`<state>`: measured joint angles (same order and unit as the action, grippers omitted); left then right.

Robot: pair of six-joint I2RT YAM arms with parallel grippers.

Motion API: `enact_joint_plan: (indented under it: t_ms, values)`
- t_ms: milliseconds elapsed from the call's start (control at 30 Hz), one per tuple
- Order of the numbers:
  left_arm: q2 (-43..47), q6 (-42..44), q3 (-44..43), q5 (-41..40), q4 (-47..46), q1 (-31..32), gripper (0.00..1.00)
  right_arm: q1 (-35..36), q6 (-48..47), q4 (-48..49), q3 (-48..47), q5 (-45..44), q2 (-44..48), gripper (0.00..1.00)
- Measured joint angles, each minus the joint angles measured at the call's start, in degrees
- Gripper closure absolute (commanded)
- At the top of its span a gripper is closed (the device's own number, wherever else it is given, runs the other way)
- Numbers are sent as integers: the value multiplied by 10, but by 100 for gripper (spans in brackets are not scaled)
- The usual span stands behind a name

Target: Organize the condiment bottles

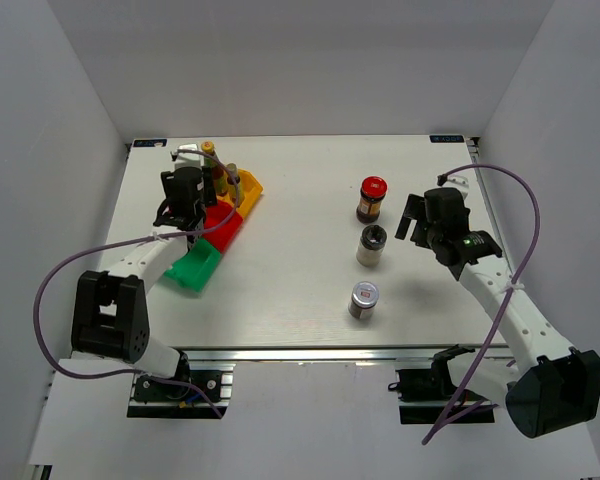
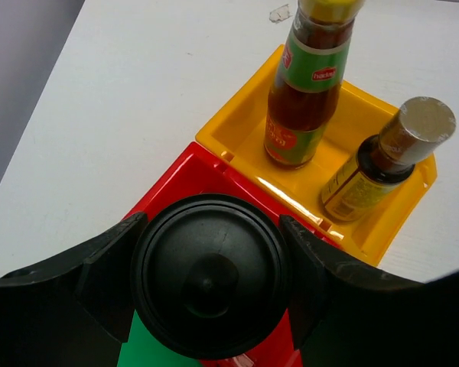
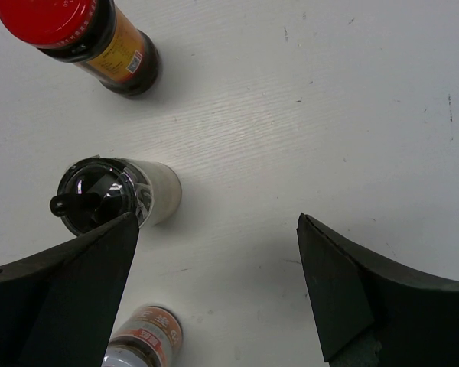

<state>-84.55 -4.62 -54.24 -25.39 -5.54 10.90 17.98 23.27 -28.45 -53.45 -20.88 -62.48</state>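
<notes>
The shaker would drop if I opened now, above the bottom of the red tray (image 2: 187,172). My left gripper should lower it about 6 cm first, then let go.
My left gripper (image 1: 183,212) is shut on a black-capped shaker (image 2: 210,275) and holds it over the red tray (image 2: 187,172); its fingers (image 2: 107,264) press the cap's sides. In the top view the gripper hides this shaker. A tall sauce bottle (image 2: 306,84) and a shorter silver-capped bottle (image 2: 386,164) stand in the yellow tray (image 2: 237,122). On the table's right stand a red-capped dark jar (image 1: 373,198), a black-capped pale shaker (image 1: 370,245) and a silver-lidded jar (image 1: 363,299). My right gripper (image 1: 413,216) is open and empty, just right of them, above the table (image 3: 214,260).
The yellow (image 1: 248,190), red (image 1: 223,230) and green (image 1: 195,268) trays form a diagonal row at the left. The right wrist view shows the red-capped jar (image 3: 84,38), the pale shaker (image 3: 115,195) and the silver-lidded jar (image 3: 141,344) to the left of the jaws.
</notes>
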Motion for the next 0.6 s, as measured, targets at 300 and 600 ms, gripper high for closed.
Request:
enact_joint_plan:
  t_ms: [300,600]
  values:
    - [-41,-7,3,5,-40,-18,48,0,-2,0,0,-3,-10,11]
    - [-83,-28,3,-1,-50,-19,38,0,-2,0,0,-9,-12,11]
